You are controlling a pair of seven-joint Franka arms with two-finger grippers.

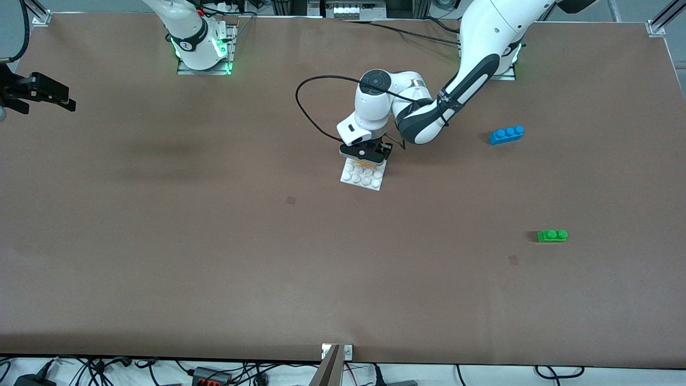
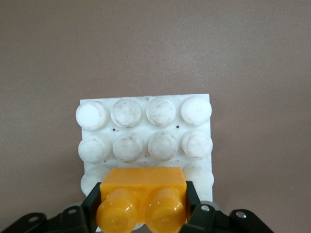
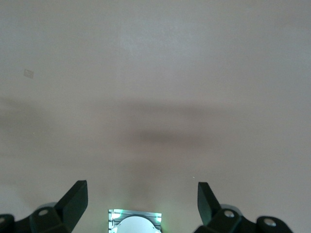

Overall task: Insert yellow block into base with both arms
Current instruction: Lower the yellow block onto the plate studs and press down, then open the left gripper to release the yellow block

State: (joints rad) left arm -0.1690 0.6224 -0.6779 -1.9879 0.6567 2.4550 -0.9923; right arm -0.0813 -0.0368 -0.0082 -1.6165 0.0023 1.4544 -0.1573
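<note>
The yellow block [image 2: 142, 183] sits on the white base's studs in my left wrist view, so it would settle. It is now time for my left gripper to open.
The white studded base [image 1: 362, 176] [image 2: 144, 130] lies flat near the middle of the table. My left gripper [image 1: 366, 155] [image 2: 143, 203] is shut on the yellow block [image 2: 142, 183], one black finger on each end, studs toward the wrist camera. The block [image 1: 368, 161] is held just inside the base's edge farther from the front camera, over the second row of studs from that edge. My right gripper [image 3: 142, 194] [image 1: 37, 92] waits open and empty, high over bare table at the right arm's end.
A longer blue brick [image 1: 506, 134] lies toward the left arm's end, and a green two-stud brick [image 1: 552, 235] lies nearer the front camera there. A black cable [image 1: 308, 102] loops off the left wrist above the table.
</note>
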